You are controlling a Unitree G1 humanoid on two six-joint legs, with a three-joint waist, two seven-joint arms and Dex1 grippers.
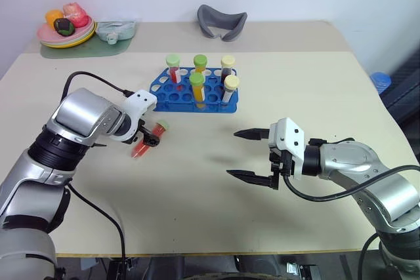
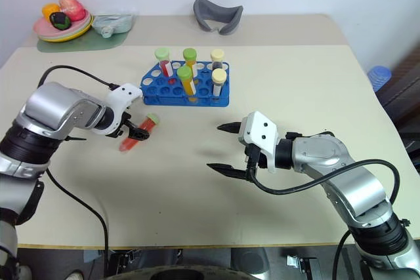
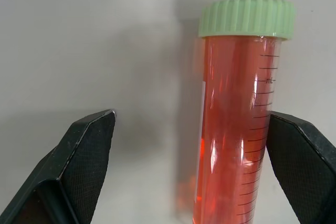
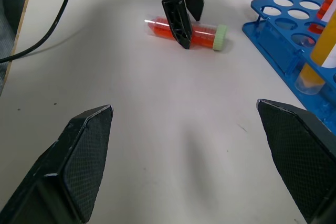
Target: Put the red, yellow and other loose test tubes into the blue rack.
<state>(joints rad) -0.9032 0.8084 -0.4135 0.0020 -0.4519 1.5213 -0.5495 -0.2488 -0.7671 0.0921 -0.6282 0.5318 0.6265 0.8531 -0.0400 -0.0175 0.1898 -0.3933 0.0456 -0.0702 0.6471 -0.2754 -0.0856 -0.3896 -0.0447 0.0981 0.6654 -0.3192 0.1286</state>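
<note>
The left gripper should close on the red tube now, because its fingers are low around the red tube (image 1: 139, 150), below the pale green cap.
A red test tube (image 1: 139, 150) with a pale green cap lies on the cream table, left of centre. My left gripper (image 1: 151, 138) points down over its middle, open, one finger on each side. In the left wrist view the tube (image 3: 233, 129) lies close against one finger (image 3: 299, 161), with a gap to the other. The blue rack (image 1: 172, 95) stands just behind, holding several upright tubes, one of them with yellow-orange liquid (image 1: 197, 90). My right gripper (image 1: 232, 153) hovers open and empty over the table at the front right.
Stacked plates with toy food (image 1: 65, 31) and a green dish (image 1: 117, 31) sit at the back left corner. A grey curved object (image 1: 222, 21) lies at the back centre. A blue object (image 1: 380, 82) lies beyond the table's right edge.
</note>
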